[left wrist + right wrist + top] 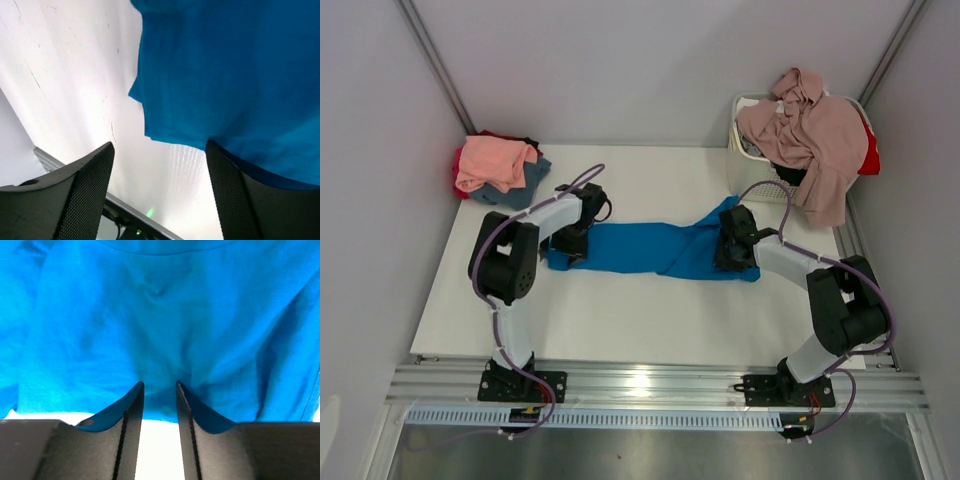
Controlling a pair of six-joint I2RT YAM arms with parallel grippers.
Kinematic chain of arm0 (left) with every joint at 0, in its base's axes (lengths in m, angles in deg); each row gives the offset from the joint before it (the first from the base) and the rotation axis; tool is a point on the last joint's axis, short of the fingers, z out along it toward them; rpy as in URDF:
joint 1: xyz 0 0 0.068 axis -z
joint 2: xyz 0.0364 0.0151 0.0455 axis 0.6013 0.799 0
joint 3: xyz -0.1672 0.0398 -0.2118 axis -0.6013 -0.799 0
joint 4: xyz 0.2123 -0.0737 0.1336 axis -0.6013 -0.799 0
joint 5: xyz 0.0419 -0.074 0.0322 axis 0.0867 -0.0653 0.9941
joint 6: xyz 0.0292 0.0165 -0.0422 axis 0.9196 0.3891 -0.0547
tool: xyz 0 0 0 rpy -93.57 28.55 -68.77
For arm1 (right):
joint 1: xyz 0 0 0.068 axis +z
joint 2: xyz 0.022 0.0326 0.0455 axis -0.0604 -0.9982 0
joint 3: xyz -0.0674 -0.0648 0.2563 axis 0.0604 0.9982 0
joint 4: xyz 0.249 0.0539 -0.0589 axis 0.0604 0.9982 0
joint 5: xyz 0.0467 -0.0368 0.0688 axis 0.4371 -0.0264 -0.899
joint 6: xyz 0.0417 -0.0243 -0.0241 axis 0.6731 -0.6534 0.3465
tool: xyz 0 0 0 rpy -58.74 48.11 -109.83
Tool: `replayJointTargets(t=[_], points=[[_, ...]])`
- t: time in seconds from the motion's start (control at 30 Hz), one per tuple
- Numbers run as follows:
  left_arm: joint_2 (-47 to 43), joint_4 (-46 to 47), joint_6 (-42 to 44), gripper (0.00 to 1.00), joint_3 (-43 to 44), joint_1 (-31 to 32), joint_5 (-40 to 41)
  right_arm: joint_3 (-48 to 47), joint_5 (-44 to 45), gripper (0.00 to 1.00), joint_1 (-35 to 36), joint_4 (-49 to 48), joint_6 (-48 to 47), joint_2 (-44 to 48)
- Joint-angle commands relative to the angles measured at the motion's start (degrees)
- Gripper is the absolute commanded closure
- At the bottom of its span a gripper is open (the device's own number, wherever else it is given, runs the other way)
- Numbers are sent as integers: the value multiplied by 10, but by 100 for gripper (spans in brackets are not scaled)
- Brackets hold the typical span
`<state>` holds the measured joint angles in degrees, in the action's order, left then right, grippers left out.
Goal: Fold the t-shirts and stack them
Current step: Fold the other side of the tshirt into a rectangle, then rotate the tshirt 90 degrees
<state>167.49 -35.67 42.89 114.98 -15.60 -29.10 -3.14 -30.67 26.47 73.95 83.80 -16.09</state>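
My left gripper grabs the bright blue t-shirt's near corner (554, 265) (152, 134) next, opposite my right gripper, to swing the shirt lengthwise and straighten it for folding.
A bright blue t-shirt (650, 250) (225, 75) (160, 315) lies stretched in a long band across the middle of the white table. My left gripper (570, 245) (159, 145) hovers at the shirt's left end, open wide, with bare table between its fingers and one finger over the cloth's edge. My right gripper (732, 255) (160, 384) is at the shirt's right end, its jaws a little apart. The puckered cloth edge lies at its tips, not pinched. A folded pile sits at the back left, with a salmon pink shirt (495, 160) on top of a slate blue-grey shirt (528, 180).
A white slatted basket (745, 150) stands at the back right. A mauve-pink shirt (815, 135) drapes over its rim and down its front. Red cloth (868, 150) shows at its right side. White walls close in on three sides. A metal rail (650, 385) runs along the near edge.
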Motion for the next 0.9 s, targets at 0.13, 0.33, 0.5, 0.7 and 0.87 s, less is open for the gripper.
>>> replayJointTargets(t=[0.13, 0.33, 0.5, 0.7, 0.87], points=[[-15, 33, 2, 21, 1, -30, -52, -4, -12, 61, -2, -4, -10, 33], [-14, 40, 32, 30, 2, -66, -119, -1, -12, 60, -2, 1, -10, 43], [-3, 34, 48, 54, 9, -77, -147, -1, -15, 60, -2, 3, -9, 48], [16, 26, 54, 99, 22, -88, -160, -4, -21, 60, -2, 6, -11, 51], [13, 31, 51, 99, 14, -88, -160, -2, -18, 60, -2, 11, -10, 55]])
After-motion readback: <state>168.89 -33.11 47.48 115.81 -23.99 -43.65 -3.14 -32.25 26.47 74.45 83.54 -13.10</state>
